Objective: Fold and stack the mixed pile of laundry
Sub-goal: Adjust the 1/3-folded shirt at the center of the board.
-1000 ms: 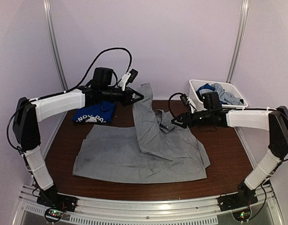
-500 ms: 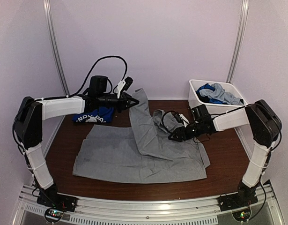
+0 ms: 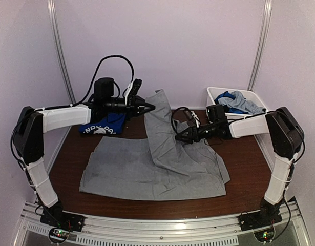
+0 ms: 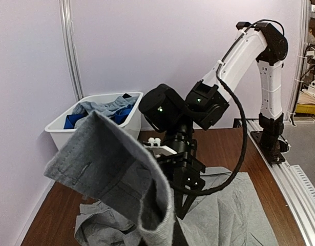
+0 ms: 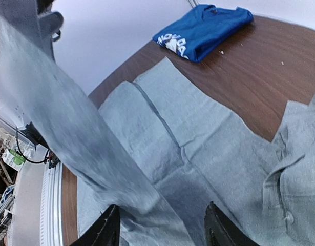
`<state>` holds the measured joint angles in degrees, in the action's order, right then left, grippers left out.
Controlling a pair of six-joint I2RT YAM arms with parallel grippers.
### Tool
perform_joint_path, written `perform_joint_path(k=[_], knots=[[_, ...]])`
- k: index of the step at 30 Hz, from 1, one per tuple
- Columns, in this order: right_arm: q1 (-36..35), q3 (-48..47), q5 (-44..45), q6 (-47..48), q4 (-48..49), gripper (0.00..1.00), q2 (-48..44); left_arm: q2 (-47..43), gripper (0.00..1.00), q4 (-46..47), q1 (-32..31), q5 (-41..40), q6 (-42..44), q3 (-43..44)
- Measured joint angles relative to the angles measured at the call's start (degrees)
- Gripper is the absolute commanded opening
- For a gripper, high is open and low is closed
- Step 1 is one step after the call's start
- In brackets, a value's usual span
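Next, my right gripper grips the raised sleeve between cuff and collar (image 3: 170,139) (image 5: 153,209) to fold it across the shirt, which leaves my left gripper free.
A large light-grey shirt (image 3: 147,171) lies spread on the brown table. My left gripper (image 3: 148,107) is shut on its sleeve (image 3: 158,120) and holds it up above the back of the table. In the left wrist view the cuff (image 4: 113,174) drapes over my jaws and hides them. My right gripper (image 3: 179,137) is open, low over the shirt beside the raised sleeve and near the collar (image 5: 295,169). Its fingertips (image 5: 110,225) stand wide apart with the sleeve strip (image 5: 60,123) running down between them. A folded royal-blue shirt (image 3: 103,125) lies at the back left.
A white plastic bin (image 3: 212,95) at the back right holds more blue and grey garments (image 3: 239,105). Metal frame posts (image 3: 60,51) stand at both back corners. The right arm (image 4: 234,56) reaches across in front of the left wrist camera.
My right gripper has swung left and back toward the raised sleeve, after dipping nearer. My left gripper keeps the sleeve held up, almost unmoved.
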<state>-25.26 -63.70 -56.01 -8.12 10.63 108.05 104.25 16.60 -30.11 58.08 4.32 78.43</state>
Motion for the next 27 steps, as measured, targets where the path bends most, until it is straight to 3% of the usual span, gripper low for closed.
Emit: perform_joint_path(k=[3,8,12,20,23,27], knots=[[-0.1,-1.9,-2.8,-0.2,1.7,0.40,-0.1,-0.2,0.02,0.0,0.0,1.5,0.9,0.0],[-0.2,-4.0,-6.8,-1.2,2.5,0.39,-1.0,-0.3,0.01,-0.3,0.0,3.3,2.3,0.0],[-0.4,-6.2,-8.6,-1.3,2.3,0.50,-1.9,-0.3,0.01,-0.7,0.1,4.0,3.3,0.0],[-2.7,-12.2,-9.9,-1.5,0.2,0.54,-2.0,-0.3,0.01,-1.6,0.1,5.0,4.2,1.4],[-3.7,-15.6,-10.1,-1.4,-0.7,0.44,-2.0,-0.3,0.01,-1.6,0.1,5.5,4.2,1.6],[-4.7,-20.0,-10.2,-0.9,-2.3,0.12,-2.3,-0.3,0.04,-1.9,0.1,5.6,4.2,1.7]])
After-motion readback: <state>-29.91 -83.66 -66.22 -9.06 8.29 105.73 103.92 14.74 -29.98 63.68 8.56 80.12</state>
